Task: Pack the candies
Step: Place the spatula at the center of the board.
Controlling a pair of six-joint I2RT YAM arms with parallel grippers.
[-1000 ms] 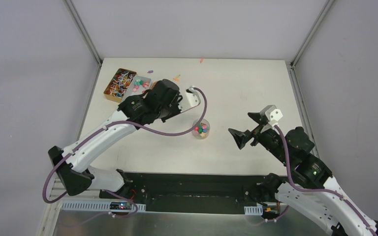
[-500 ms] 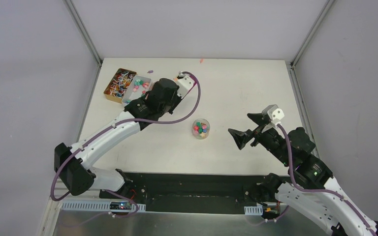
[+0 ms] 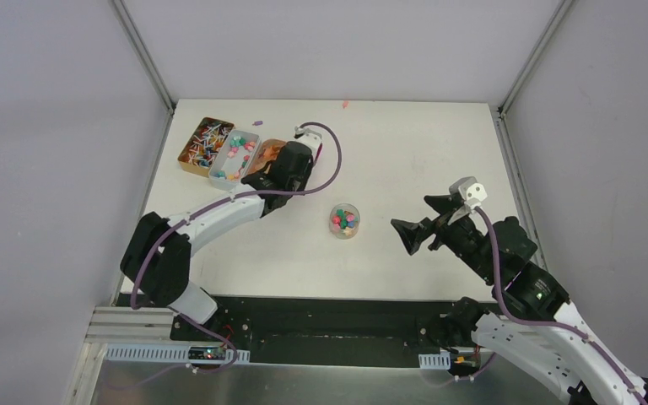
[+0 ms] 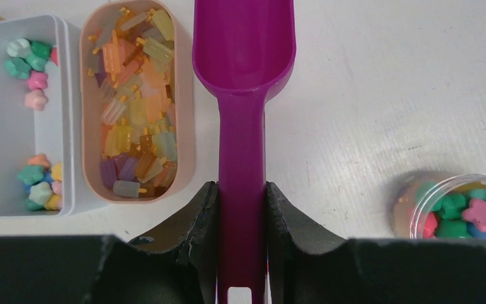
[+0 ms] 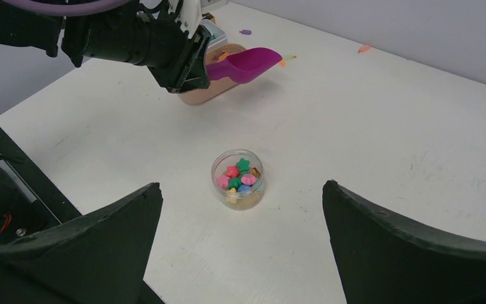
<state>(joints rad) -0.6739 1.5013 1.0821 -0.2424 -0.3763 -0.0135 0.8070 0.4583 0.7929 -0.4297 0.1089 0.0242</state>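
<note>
I should keep my left gripper closed on the magenta scoop (image 4: 243, 44): it hangs above empty table beside the pink oval tray and would fall if I opened now. I should first lower the scoop about 9 cm and move it about 2 cm to the right, then let go.
My left gripper (image 4: 242, 190) is shut on the handle of the magenta scoop (image 4: 243, 44). The scoop's bowl is empty and sits just right of the pink oval tray (image 4: 186, 126) of orange-amber candies (image 4: 133, 107). A grey tray (image 4: 66, 95) beside it holds pink, green and yellow candies (image 4: 28, 57). The clear jar (image 3: 345, 221), open, holds several coloured candies (image 5: 238, 174) and stands at mid-table. My right gripper (image 3: 418, 221) is open and empty, to the right of the jar and facing it.
A brown box (image 3: 202, 142) of coloured sticks stands at the back left, against the grey tray. Loose pieces lie near the far edge: a purple one (image 3: 257, 123) and an orange one (image 3: 345, 105). Grey walls close in the table.
My left gripper has turned and come down with the scoop, next to the pink tray. The right arm has stayed still.
</note>
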